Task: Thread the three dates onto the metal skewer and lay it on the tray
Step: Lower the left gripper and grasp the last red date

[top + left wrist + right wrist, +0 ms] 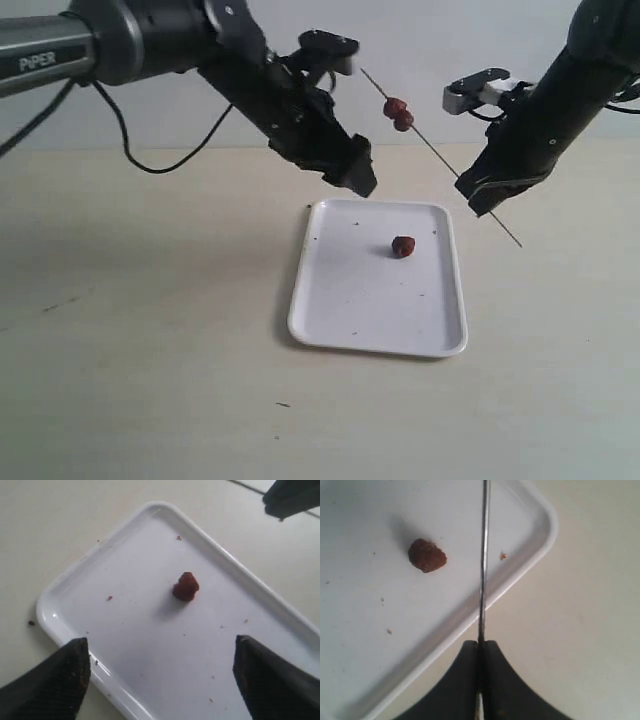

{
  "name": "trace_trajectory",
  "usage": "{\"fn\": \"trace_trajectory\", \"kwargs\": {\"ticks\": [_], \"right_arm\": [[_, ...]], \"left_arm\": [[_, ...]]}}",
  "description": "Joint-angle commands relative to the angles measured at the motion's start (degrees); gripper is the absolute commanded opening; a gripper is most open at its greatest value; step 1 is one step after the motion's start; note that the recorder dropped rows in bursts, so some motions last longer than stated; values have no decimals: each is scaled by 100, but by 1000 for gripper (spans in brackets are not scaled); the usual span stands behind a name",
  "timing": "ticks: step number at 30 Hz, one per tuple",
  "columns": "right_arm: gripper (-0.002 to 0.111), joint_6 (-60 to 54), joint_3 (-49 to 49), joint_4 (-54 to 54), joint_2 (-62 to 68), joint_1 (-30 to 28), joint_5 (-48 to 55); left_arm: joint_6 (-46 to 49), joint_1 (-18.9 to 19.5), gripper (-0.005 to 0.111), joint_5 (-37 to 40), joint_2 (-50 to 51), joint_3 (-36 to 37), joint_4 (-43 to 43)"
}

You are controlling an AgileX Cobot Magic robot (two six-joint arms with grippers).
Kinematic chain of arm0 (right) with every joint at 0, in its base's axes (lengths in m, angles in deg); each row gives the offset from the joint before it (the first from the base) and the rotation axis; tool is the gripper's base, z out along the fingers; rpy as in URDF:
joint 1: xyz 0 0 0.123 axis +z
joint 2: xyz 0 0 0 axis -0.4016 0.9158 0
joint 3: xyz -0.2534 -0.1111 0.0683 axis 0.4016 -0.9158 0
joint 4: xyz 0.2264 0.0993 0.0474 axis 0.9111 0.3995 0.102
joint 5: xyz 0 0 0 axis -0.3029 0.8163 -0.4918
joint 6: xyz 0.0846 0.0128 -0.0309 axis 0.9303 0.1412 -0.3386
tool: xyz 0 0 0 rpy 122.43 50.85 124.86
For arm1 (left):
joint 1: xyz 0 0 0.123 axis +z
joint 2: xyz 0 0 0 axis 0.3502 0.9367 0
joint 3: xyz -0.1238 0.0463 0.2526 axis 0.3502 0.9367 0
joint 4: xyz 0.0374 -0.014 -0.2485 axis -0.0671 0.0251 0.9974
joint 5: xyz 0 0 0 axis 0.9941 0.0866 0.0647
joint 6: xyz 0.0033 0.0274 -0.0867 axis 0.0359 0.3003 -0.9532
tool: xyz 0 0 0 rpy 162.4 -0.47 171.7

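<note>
Next, my left gripper grabs the loose date by its plump body [403, 246] to thread it onto the skewer [440, 155] with the other two.
The white tray [340, 300] lies on the table's middle, with one date [403, 246] resting on its far right part. That date [186, 586] shows ahead of my open left gripper [160, 655], which hangs empty above the tray's [125, 645] far left corner [360, 180]. My right gripper [478, 190] is shut on the metal skewer [440, 155], held slanted in the air beyond the tray's right side. Two dates [399, 113] sit threaded on its upper part. In the right wrist view the skewer [483, 560] runs out from the gripper [481, 642] over the tray [530, 545], beside the loose date [426, 555].
The table [150, 330] is plain beige around the tray. A black cable [160, 160] hangs from the left arm at the back left. Small dark crumbs dot the tray and table.
</note>
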Motion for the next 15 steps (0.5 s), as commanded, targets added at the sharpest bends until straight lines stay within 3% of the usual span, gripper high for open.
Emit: {"fn": "trace_trajectory", "kwargs": {"ticks": [1,5,15], "right_arm": [[0,195,69,-46,-70,-384,16],[0,426,69,176,-70,-836,26],[0,83,69,779,-70,-888,109]], "left_arm": [[-1381,-603,77,-632,261,-27,-1255],[-3138,-721,77,-1266,752,-27,-1240],[-3962,-960,74,-1791,1433,-457,-1119]]}}
